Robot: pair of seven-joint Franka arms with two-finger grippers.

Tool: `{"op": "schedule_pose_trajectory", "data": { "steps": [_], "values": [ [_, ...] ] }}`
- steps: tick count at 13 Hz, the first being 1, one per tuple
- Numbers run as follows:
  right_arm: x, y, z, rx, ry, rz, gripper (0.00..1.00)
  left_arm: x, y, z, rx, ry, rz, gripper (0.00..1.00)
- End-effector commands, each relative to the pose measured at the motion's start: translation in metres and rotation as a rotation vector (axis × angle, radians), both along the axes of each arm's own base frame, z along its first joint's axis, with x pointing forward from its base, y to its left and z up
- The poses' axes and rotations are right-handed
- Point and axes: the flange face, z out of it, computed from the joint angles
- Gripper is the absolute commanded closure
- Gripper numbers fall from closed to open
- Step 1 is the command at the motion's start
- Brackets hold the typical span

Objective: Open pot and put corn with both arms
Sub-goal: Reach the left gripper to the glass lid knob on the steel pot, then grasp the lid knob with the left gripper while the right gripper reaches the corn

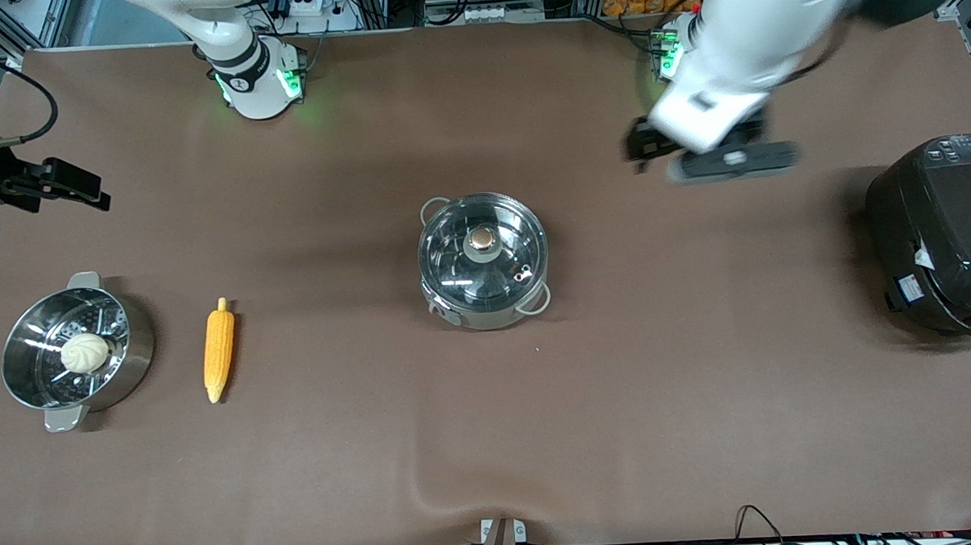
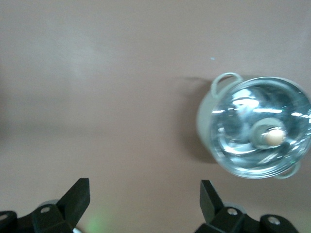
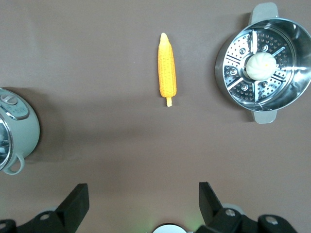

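The pot has to be opened for the corn [image 1: 219, 355], so the left gripper needs to grab the glass lid by its copper knob [image 1: 482, 240] next.
The pot [image 1: 483, 260] stands in the middle of the table with its glass lid on and a copper knob [image 1: 482, 240] on top. It also shows in the left wrist view [image 2: 255, 128] and at the edge of the right wrist view [image 3: 17, 131]. The corn [image 1: 219, 355] lies on the table toward the right arm's end, between the pot and a steamer pot; the right wrist view shows it too [image 3: 166, 68]. My left gripper [image 1: 718, 152] [image 2: 144, 196] is open and empty, in the air over bare table near its base. My right gripper [image 3: 145, 199] is open and empty, high over its base, at the left edge of the front view.
A steel steamer pot [image 1: 75, 348] [image 3: 265, 63] with a white bun [image 1: 85, 353] in it stands beside the corn. A black rice cooker [image 1: 943, 236] stands at the left arm's end.
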Motion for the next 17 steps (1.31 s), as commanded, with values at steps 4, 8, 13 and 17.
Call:
{"op": "schedule_pose_trajectory", "data": {
  "steps": [4, 8, 13, 17],
  "values": [
    [0.019, -0.034, -0.022, -0.019, 0.019, -0.043, 0.0, 0.005, -0.157, -0.109, -0.055, 0.012, 0.254, 0.0],
    [0.047, -0.069, -0.042, 0.002, -0.064, -0.106, 0.0, -0.007, -0.199, -0.153, -0.069, -0.037, 0.344, 0.0],
    [0.099, -0.073, -0.175, 0.022, 0.049, -0.117, 0.0, -0.009, -0.21, -0.201, -0.013, -0.049, 0.343, 0.15],
    [0.12, -0.038, -0.251, 0.004, 0.077, -0.121, 0.0, -0.012, -0.209, -0.208, 0.022, -0.066, 0.32, 0.17]
  ]
}}
